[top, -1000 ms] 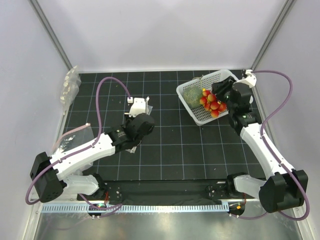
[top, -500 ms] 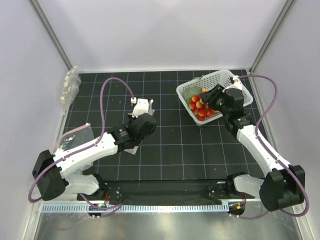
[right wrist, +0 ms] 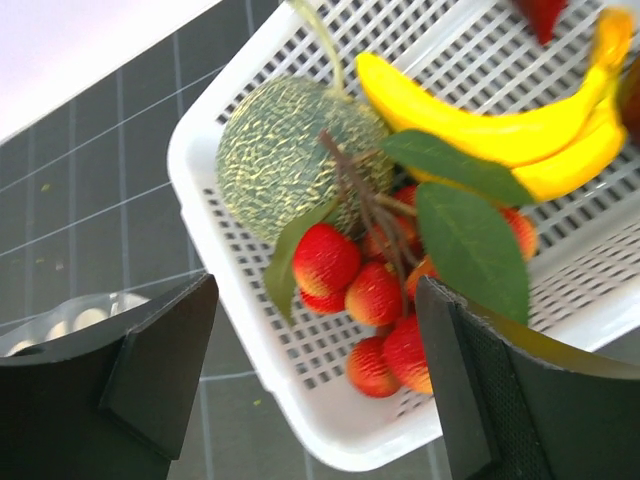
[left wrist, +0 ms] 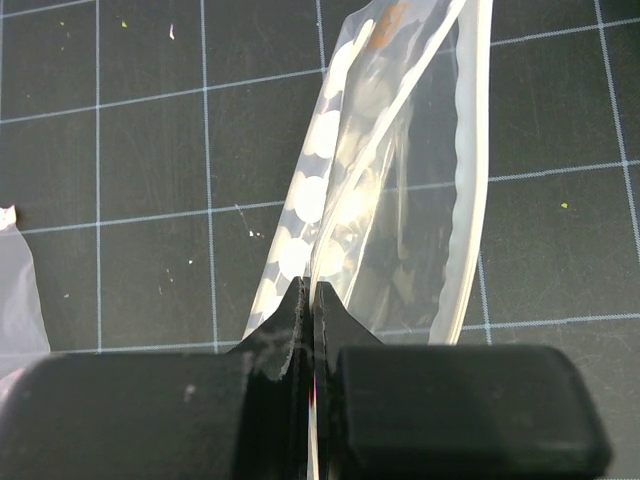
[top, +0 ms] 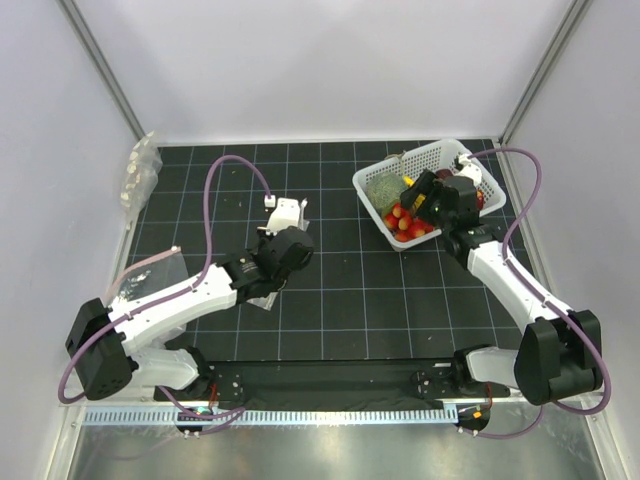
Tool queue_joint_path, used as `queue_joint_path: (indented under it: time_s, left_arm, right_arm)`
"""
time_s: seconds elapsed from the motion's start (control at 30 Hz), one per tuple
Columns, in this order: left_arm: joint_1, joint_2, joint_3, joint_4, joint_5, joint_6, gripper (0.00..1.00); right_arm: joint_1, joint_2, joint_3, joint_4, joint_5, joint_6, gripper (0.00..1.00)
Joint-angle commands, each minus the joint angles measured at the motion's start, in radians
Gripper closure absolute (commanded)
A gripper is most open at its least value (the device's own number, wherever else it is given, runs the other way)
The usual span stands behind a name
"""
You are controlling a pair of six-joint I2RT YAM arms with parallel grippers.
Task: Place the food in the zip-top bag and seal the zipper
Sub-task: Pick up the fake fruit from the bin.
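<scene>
My right gripper will next grab the food by its brown stem, leaving the red fruits hanging free to place in the zip-top bag.
The food (top: 405, 221), a cluster of red fruits with green leaves, lies in the white basket (top: 372, 203) next to a round green melon. In the right wrist view the food (right wrist: 372, 292) sits between my open right fingers. My right gripper (top: 414, 197) (right wrist: 318, 300) hovers over the basket, open and holding nothing. My left gripper (top: 271, 279) (left wrist: 309, 290) is shut on one edge of the dotted zip-top bag (left wrist: 340, 190), which stretches away over the black mat. The bag's zipper (left wrist: 470, 200) runs along its right side. Only a bit of the bag (top: 262, 298) shows in the top view.
The basket (right wrist: 230, 330) also holds the melon (right wrist: 290, 150) and a yellow banana (right wrist: 500, 130). A clear bag with pale dots lies at the far left (top: 140, 170), toward the back, and a plain clear bag beside the left arm. One corner of a plain clear bag shows in the left wrist view (left wrist: 20, 290). White walls ring the mat.
My right gripper has swung left from the basket's right side to over its middle. The red cluster now shows nearer the basket's front-left corner. The left arm has barely moved.
</scene>
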Motion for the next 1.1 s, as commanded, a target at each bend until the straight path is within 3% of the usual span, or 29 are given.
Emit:
queue_joint_path:
  time_s: [0.0, 0.23, 0.63, 0.73, 0.77, 0.87, 1.07]
  left_arm:
    - [-0.002, 0.001, 0.015, 0.042, -0.005, 0.005, 1.0]
    - [-0.002, 0.001, 0.015, 0.039, 0.001, 0.007, 1.0]
    - [-0.002, 0.007, 0.018, 0.035, 0.008, 0.007, 1.0]
    - [-0.002, 0.01, 0.02, 0.034, 0.012, 0.007, 0.99]
    - [-0.002, 0.01, 0.02, 0.034, 0.014, 0.007, 0.99]
    - [-0.002, 0.015, 0.023, 0.031, 0.014, 0.007, 0.99]
    - [-0.002, 0.026, 0.028, 0.028, 0.017, 0.01, 1.0]
  right_arm:
    - [0.002, -0.021, 0.047, 0.03, 0.089, -0.1, 0.14]
    - [0.0, 0.069, 0.002, 0.183, 0.115, -0.23, 0.21]
    - [0.0, 0.336, 0.084, 0.189, 0.164, -0.239, 0.42]
    - [0.0, 0.382, 0.124, 0.159, 0.162, -0.232, 0.63]
    - [0.0, 0.384, 0.13, 0.153, 0.158, -0.226, 0.77]
    - [0.002, 0.324, 0.115, 0.14, 0.159, -0.216, 0.95]
    - [0.012, 0.064, 0.009, 0.189, 0.164, -0.195, 0.99]
